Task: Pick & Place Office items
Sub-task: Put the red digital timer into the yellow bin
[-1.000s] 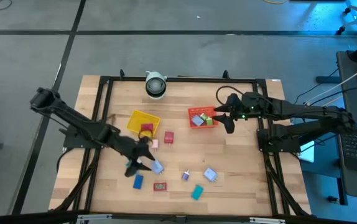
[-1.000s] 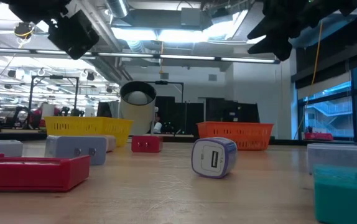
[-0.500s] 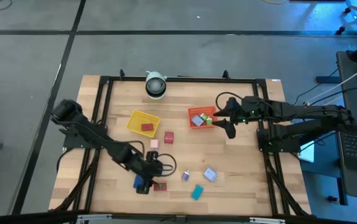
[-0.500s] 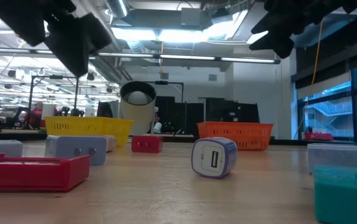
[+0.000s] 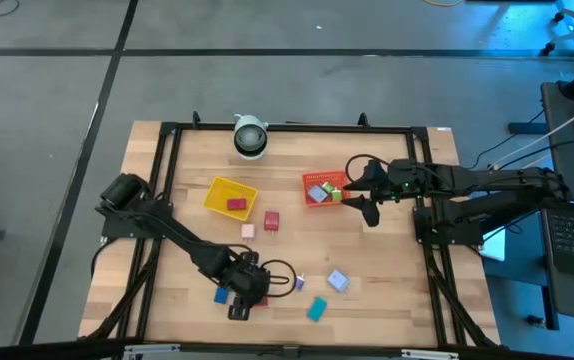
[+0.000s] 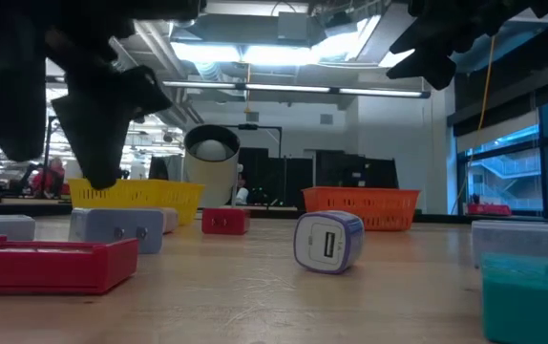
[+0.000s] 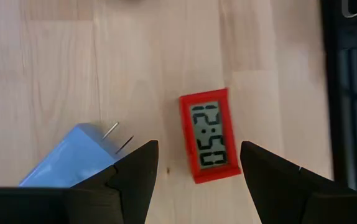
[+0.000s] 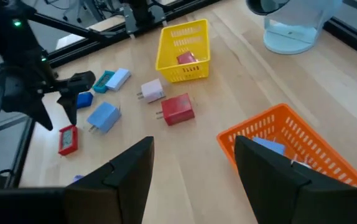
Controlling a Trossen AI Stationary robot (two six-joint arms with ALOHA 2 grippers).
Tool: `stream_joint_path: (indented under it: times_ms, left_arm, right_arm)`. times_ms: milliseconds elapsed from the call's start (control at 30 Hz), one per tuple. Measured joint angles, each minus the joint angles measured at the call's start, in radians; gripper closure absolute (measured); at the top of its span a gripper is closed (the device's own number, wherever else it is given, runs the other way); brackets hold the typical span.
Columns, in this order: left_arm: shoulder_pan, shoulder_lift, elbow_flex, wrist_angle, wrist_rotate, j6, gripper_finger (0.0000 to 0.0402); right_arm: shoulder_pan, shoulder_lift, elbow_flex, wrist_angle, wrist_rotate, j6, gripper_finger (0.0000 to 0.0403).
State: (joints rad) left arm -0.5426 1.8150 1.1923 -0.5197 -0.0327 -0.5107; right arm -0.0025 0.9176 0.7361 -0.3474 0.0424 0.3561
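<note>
The fingers of my left gripper stop above the red clock [image 7: 209,143], so it is too early to close. The gripper lowers first, then closes.
Small office items lie on the wooden table: a red digital clock [image 7: 209,143], a light blue plug block [image 7: 73,158], a purple-white cube [image 6: 328,242], a teal block [image 5: 316,310], a whitish block [image 5: 337,281], a red block [image 5: 271,220] and a pink one [image 5: 248,231]. My left gripper [image 7: 194,171] is open above the clock, which lies flat between the lines of its two fingers, near the table's near edge [image 5: 242,300]. My right gripper [image 5: 367,205] is open and empty beside the red tray [image 5: 322,188].
A yellow tray [image 5: 230,195] holds a red block [image 5: 235,204]. The red tray holds a few pieces. A white cylinder [image 5: 250,137] stands at the far edge. A black frame [image 5: 167,135] runs around the table. A dark blue block [image 5: 222,295] lies beside my left gripper.
My left gripper has gone toward the table's near edge and a little to the right, from beside the light blue plug block to above the red clock, and shows lower and larger in the low view. The items have stayed where they were.
</note>
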Motion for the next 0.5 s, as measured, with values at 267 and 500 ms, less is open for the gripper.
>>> stream_joint_path:
  times_ms: [267, 500]
  left_arm:
    - [-0.012, 0.009, 0.000, 0.043, -0.001, -0.043, 0.0178]
    - [-0.035, 0.009, 0.000, 0.112, -0.027, -0.073, 0.0178]
  right_arm:
    - [0.000, 0.000, 0.000, -0.017, -0.005, 0.000, 0.0179]
    - [0.000, 0.000, 0.000, -0.017, -0.006, -0.001, 0.0179]
